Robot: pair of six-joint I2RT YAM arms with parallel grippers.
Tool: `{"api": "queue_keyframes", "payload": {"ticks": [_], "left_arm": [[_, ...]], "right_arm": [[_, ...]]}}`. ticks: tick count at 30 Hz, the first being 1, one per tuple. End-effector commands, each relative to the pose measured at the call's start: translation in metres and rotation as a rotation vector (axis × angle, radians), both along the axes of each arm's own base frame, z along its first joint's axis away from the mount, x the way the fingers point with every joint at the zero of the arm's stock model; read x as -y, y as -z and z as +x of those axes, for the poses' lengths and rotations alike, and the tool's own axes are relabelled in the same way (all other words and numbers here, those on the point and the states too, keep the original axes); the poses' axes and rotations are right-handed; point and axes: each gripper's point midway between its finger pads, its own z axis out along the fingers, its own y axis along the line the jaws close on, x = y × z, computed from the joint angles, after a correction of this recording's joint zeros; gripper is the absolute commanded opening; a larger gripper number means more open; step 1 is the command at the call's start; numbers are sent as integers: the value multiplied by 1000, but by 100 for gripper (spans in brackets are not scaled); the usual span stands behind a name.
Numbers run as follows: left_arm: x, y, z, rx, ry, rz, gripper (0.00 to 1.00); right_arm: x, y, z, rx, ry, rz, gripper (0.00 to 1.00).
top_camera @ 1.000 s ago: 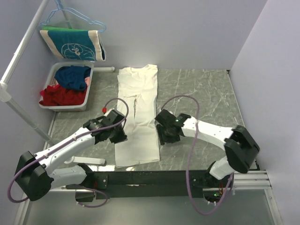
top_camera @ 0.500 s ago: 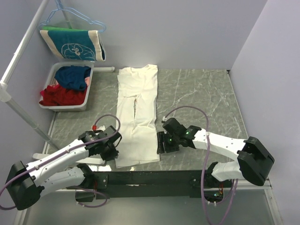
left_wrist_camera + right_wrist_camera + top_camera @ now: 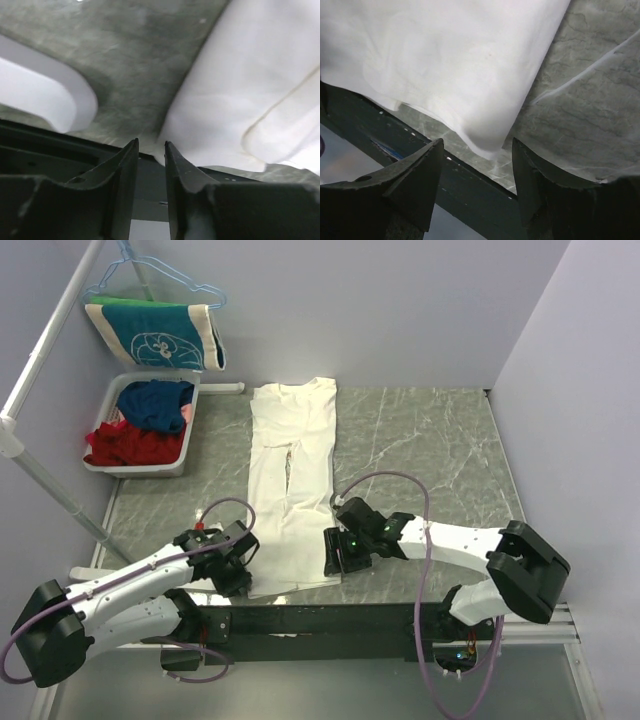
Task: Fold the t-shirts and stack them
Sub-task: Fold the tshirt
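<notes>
The robot's left gripper needs to fold the t-shirt's near end over the t-shirt, so next it should grab the cream-white t-shirt's near corner (image 3: 162, 154), opposite the right gripper's corner.
A cream-white t-shirt (image 3: 295, 460) lies folded into a long narrow strip, running from the back of the grey marble table (image 3: 430, 440) to its near edge; no print shows. My left gripper (image 3: 238, 575) is at the strip's near-left corner. In the left wrist view its jaws (image 3: 151, 144) stand narrowly apart with nothing between them, and the shirt corner (image 3: 250, 90) lies just right of the tips. My right gripper (image 3: 333, 560) is at the near-right corner. It is partly open (image 3: 477, 145), with the shirt's corner (image 3: 455, 60) lying just ahead between its tips.
A grey basket (image 3: 115, 465) of blue and red clothes stands at the back left, with a teal-and-cream cloth on a hanger (image 3: 155, 332) above it. A white pole (image 3: 50, 350) slants along the left side. A black rail (image 3: 300, 620) runs along the near edge.
Both grippers have moved from beside the shirt's middle toward the near edge, to its two near corners. The shirt has not moved.
</notes>
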Motion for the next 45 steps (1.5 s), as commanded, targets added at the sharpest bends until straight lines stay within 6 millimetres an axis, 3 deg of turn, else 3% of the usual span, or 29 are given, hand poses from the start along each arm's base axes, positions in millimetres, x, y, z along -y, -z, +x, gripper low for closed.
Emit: {"api": "queue_keyframes", "payload": {"ticks": [1, 10, 21, 24, 26, 29, 32, 33, 34, 39, 45], "left_arm": [[20, -8, 16, 65, -16, -84, 37], [25, -15, 19, 77, -3, -104, 40], [25, 16, -1, -4, 30, -132, 43], [21, 25, -8, -27, 31, -131, 46], [19, 32, -12, -34, 35, -132, 47], [16, 36, -16, -47, 34, -126, 41], [12, 35, -16, -43, 34, -113, 19], [7, 34, -20, -55, 29, -94, 6], [6, 32, -21, -60, 23, -90, 1], [5, 23, -23, -62, 8, -93, 1], [1, 8, -10, -20, -24, -44, 1]], "right_arm": [[-9, -1, 3, 19, -39, 7, 64], [-7, 5, 2, 5, -49, -14, 64], [-13, 17, -10, -62, -83, 6, 63], [-13, 22, -14, -88, -90, 4, 58], [-11, 27, -18, -106, -95, -16, 46], [-6, 31, -22, -112, -98, -44, 17], [3, 35, -26, -113, -90, -88, 0], [7, 37, -28, -114, -85, -105, 0], [12, 37, -28, -107, -79, -120, 0], [28, 37, -29, -89, -48, -168, 0], [43, 35, -36, -93, -26, -190, 0]]}}
